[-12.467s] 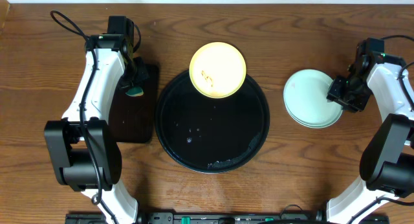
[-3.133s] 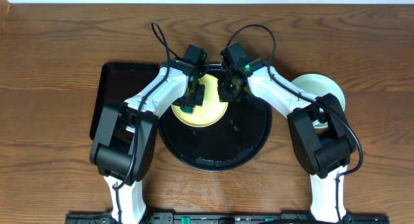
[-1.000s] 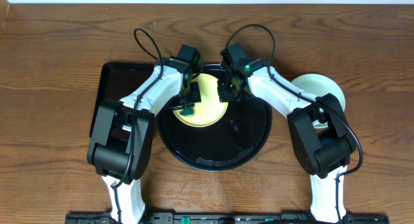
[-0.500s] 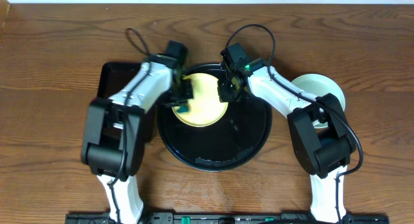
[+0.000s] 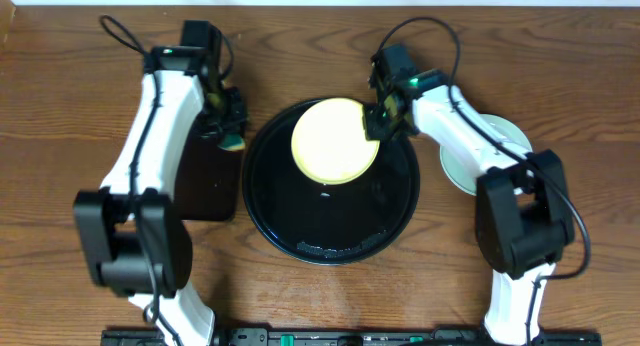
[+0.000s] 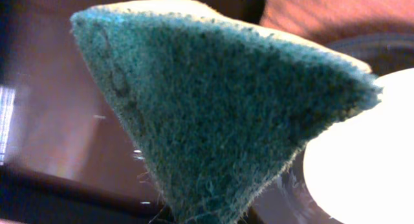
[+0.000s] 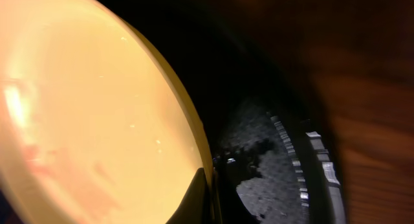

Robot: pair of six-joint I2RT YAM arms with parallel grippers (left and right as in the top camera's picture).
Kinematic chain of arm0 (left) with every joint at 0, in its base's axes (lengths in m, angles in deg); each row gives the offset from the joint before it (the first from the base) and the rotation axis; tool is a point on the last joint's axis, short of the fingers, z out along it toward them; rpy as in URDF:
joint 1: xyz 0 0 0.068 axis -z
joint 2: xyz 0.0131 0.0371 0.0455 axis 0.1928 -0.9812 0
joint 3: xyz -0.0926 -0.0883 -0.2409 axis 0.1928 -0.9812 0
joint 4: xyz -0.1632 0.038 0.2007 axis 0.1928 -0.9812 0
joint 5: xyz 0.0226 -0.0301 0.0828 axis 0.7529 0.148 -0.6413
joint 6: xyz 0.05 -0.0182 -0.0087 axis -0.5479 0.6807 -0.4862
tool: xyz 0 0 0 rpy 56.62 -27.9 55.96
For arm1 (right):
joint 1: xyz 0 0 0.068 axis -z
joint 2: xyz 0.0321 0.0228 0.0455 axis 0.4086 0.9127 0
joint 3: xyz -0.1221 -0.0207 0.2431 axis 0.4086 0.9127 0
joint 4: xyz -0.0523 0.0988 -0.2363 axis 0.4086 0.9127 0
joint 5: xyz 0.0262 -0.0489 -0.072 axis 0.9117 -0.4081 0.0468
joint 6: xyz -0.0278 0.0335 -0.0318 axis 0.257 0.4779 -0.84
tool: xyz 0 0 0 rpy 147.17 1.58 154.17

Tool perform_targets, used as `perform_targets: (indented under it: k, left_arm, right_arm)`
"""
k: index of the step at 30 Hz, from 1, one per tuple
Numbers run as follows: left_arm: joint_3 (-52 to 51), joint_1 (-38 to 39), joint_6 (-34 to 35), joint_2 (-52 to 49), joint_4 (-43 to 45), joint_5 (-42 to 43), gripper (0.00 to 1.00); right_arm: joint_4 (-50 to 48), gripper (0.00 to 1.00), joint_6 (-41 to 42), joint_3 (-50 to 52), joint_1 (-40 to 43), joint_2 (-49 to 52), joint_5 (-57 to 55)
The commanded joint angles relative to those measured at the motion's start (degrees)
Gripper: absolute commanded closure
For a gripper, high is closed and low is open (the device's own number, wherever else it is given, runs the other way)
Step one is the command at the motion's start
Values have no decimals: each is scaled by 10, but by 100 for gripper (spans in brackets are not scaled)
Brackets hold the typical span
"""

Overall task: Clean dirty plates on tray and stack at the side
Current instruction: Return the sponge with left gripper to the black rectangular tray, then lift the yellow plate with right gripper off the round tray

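The green scrub sponge should stay in my left gripper until I have moved it about 6 cm to the left, so that it sits inside the rectangular tray (image 5: 208, 188), because one corner (image 5: 240, 146) still sticks out over the tray's rim.
The pale yellow plate (image 5: 335, 140) is over the upper middle of the round black tray (image 5: 330, 241), with no smears showing. My right gripper (image 5: 377, 121) is shut on the plate's right rim; the right wrist view shows the plate (image 7: 90, 114) filling the left side with a finger clamped on its edge. Two mint-blue plates (image 5: 505, 146) are stacked on the table at the right, partly under the right arm. My left gripper (image 5: 230, 136) is shut on a green scrub sponge (image 6: 220, 114), held over the rectangular tray, left of the round tray.
A smaller rectangular black tray (image 5: 205, 181) lies left of the round tray, under the left arm. Small wet specks show on the round tray's floor. Bare wooden table (image 5: 60, 136) lies at the far left and along the front.
My left gripper has carried the sponge off the yellow plate, left to the rectangular tray. My right gripper, still holding the plate's rim, has shifted it slightly right.
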Motion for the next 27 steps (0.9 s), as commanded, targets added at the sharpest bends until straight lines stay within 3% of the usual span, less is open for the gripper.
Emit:
perform_targets:
  k: [1, 9, 15, 19, 27]
  left_arm:
    - [15, -22, -41, 18, -4, -81, 92]
    - [-7, -42, -74, -15, -2, -94, 92]
    - [-11, -41, -74, -36, -2, -94, 47]
    - [-11, -41, -74, -37, -2, -94, 28]
    - [-11, -41, -74, -37, -2, -94, 26]
  right_arm:
    - [3, 99, -13, -14, 2, -28, -11]
    - [17, 99, -13, -14, -3, -28, -11]
    - [27, 99, -15, -14, -3, -28, -11]
    - [31, 99, -16, -14, -2, -30, -11]
    - [40, 99, -43, -14, -3, -77, -61]
